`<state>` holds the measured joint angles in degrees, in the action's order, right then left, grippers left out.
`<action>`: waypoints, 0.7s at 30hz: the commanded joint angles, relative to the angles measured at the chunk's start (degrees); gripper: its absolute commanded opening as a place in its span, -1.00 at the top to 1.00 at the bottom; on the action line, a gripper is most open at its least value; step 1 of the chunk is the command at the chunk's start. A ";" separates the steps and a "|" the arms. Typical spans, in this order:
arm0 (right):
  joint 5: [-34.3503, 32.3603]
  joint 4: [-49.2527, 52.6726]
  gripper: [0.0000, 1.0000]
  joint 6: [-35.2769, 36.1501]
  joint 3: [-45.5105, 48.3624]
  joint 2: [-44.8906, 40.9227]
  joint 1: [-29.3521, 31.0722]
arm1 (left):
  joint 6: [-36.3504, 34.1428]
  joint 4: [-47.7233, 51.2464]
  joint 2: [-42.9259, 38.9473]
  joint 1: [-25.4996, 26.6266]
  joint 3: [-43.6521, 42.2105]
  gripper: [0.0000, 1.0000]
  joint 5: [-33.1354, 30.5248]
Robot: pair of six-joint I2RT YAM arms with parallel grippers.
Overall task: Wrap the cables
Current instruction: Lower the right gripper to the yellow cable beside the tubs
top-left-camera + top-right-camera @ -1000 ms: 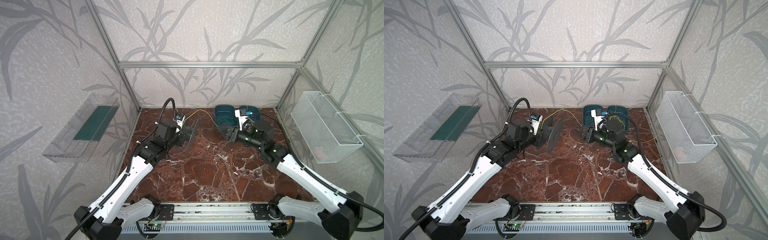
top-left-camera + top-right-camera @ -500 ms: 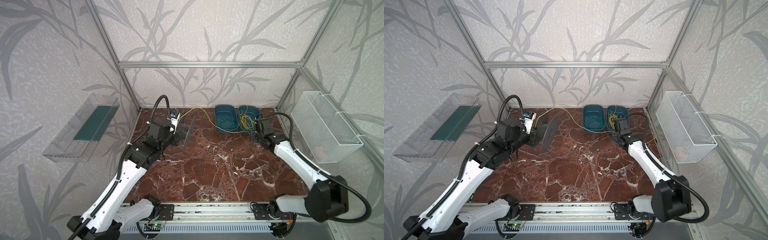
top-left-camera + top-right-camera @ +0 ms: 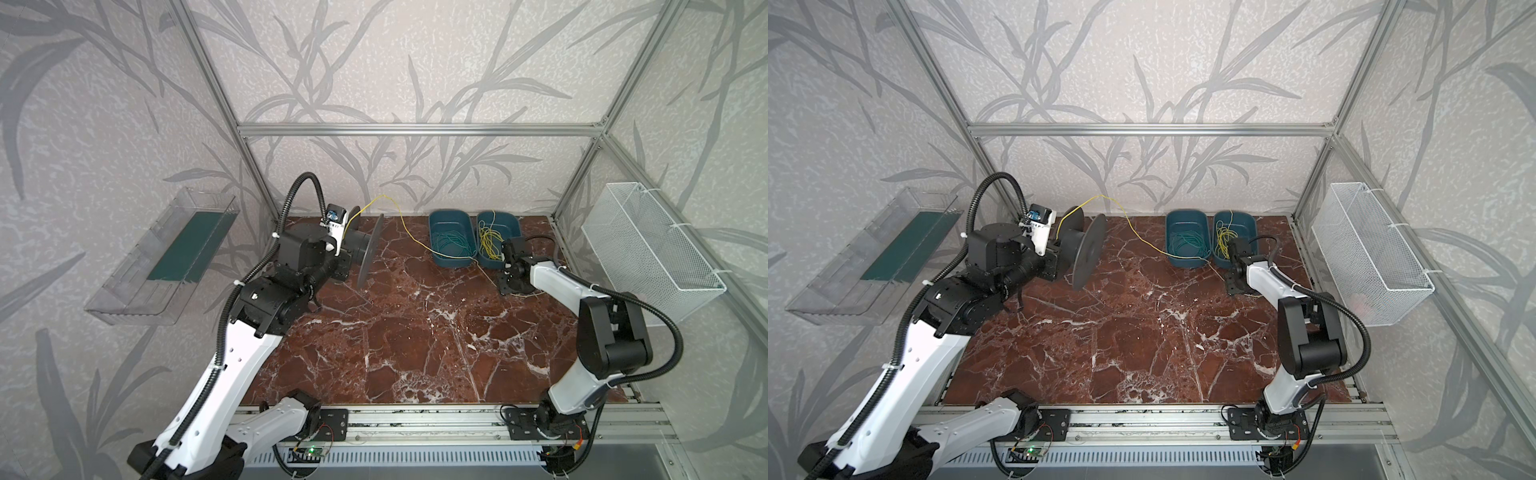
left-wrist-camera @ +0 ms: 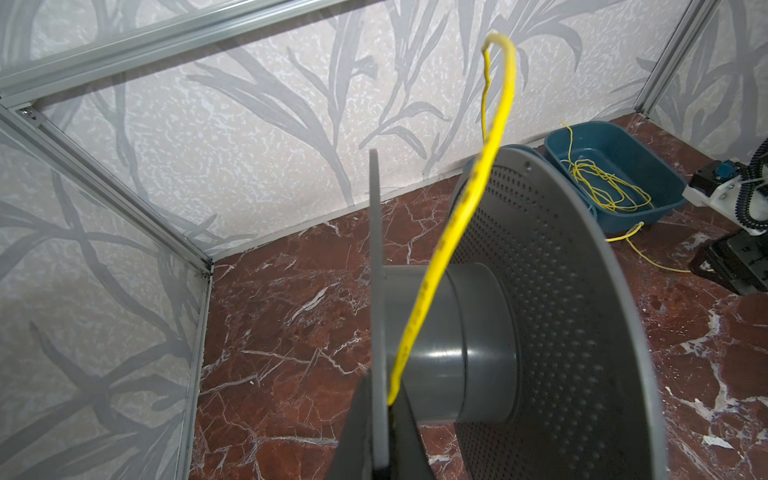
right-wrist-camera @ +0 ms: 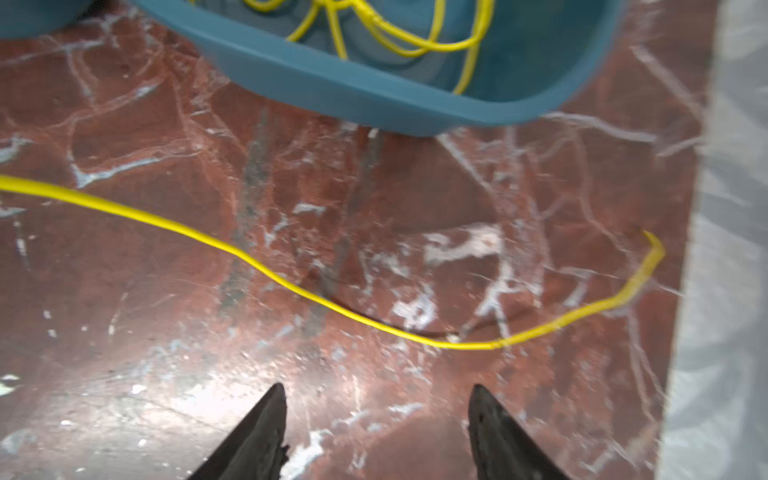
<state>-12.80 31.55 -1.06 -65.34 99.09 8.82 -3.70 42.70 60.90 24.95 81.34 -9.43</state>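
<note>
Next, my right gripper grabs the yellow cable along its loose end. That leaves the part of the cable toward the spool [image 3: 370,253] free to wrap.
My left gripper [image 4: 382,380] is shut on the thin rear flange of a grey spool [image 3: 370,253] [image 3: 1088,253] [image 4: 540,291]. It also pinches one end of a yellow cable [image 4: 457,216] against that flange. The cable [image 3: 401,224] [image 3: 1133,235] arcs up over the spool and runs down to the table past the blue bins. Its loose tail [image 5: 291,282] lies on the marble just ahead of my right gripper [image 5: 377,388] [image 3: 507,287]. That gripper is open and empty, low over the table. More yellow cables [image 3: 488,241] lie tangled in the right blue bin [image 3: 513,224].
The left blue bin [image 3: 433,220] holds green wire [image 3: 453,245]. A white wire basket [image 3: 648,249] hangs on the right wall. A clear tray [image 3: 166,257] hangs on the left wall. Red marble tabletop [image 3: 415,332] stretches between the arms.
My right arm has pulled back from beside the spool to the table in front of the right bin, and its jaws have opened wider. The left arm has carried the spool slightly back and left.
</note>
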 commanded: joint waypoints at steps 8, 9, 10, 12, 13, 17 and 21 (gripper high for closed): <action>11.61 3.40 -0.36 4.92 -5.94 10.34 -0.20 | -0.78 -2.82 1.04 -2.86 2.71 1.00 1.53; 11.24 2.44 -0.36 5.10 -5.94 10.69 -0.20 | -0.57 -3.01 0.98 -3.09 2.45 1.00 1.78; 10.07 2.70 -0.35 5.01 -6.64 11.21 -0.21 | -0.45 -3.14 0.97 -3.15 2.19 1.00 1.92; 9.41 3.15 -0.31 5.15 -7.97 11.68 -0.12 | -0.17 -3.53 0.93 -3.51 1.69 1.00 2.21; 8.67 2.30 -0.31 4.94 -7.96 11.86 -0.18 | -0.12 -3.70 0.92 -3.66 1.48 1.00 2.39; 10.61 3.74 -0.17 6.04 -10.75 15.06 -0.24 | 0.30 -4.07 1.03 -4.29 1.21 1.00 3.22; 14.81 2.49 0.11 5.88 -9.67 16.47 -0.36 | 0.17 -4.21 1.05 -4.64 1.36 1.00 3.63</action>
<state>-0.91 33.06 4.29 -75.64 113.21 8.71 -3.49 42.83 62.87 20.80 81.41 -6.83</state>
